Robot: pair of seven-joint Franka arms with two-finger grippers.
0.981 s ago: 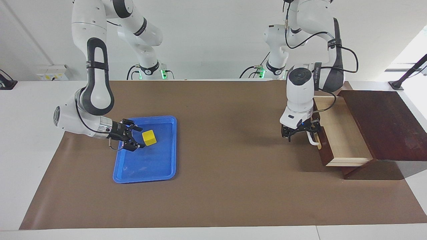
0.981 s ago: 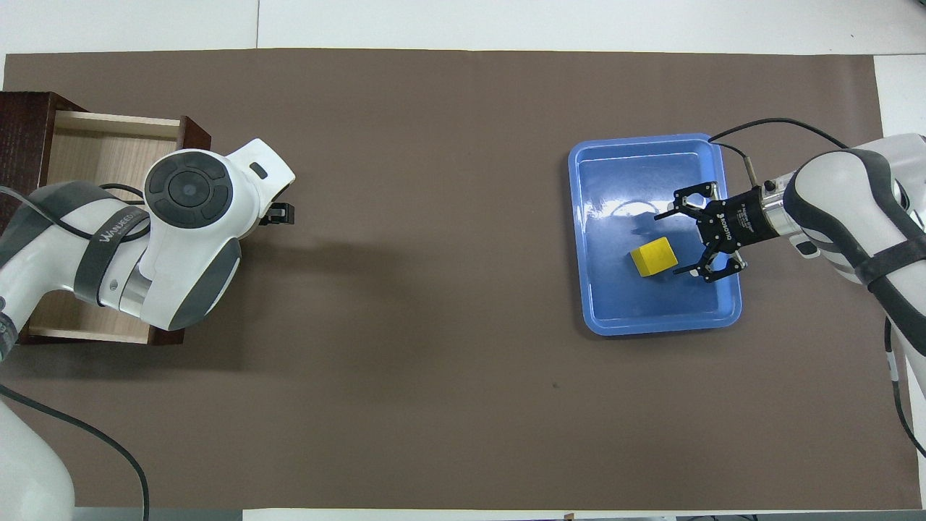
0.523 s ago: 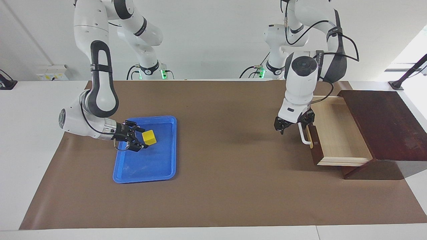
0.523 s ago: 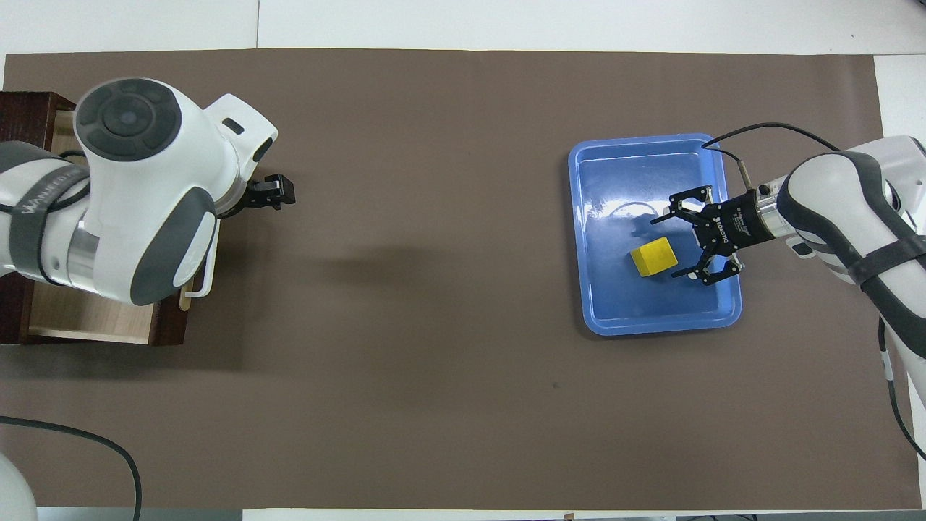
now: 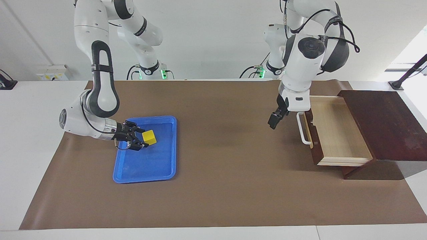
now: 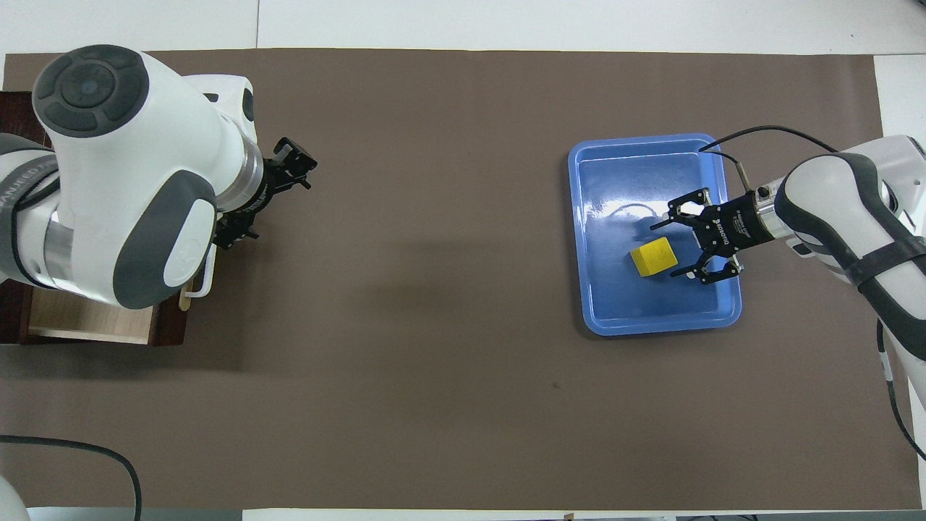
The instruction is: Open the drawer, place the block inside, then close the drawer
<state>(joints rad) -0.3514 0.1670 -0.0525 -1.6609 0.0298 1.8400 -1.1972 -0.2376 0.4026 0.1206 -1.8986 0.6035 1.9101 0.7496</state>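
My right gripper needs to grab the yellow block by its opposite sides next, to get it into the drawer [image 6: 91, 317].
The drawer [image 5: 335, 130] stands pulled out of its dark wooden box [image 5: 383, 123], pale inside and with nothing in it. Its white handle [image 5: 303, 129] is free. My left gripper [image 5: 273, 122] hangs open in the air over the mat beside the handle and touches nothing; it also shows in the overhead view [image 6: 295, 156]. The yellow block [image 5: 149, 137] sits in the blue tray [image 5: 160, 166]. My right gripper [image 5: 142, 137] is low in the tray, open, with its fingertips either side of the block's edge [image 6: 653, 257]. I cannot tell if they touch it.
A brown mat [image 5: 220, 173] covers the table between the tray and the drawer. The left arm's big wrist [image 6: 130, 174] hides most of the drawer in the overhead view. A black cable [image 6: 759, 134] loops over the tray's corner.
My left gripper moved clear of the handle, rose and swung away toward the table's middle; the drawer slid out slightly more. My right gripper crept closer to the block.
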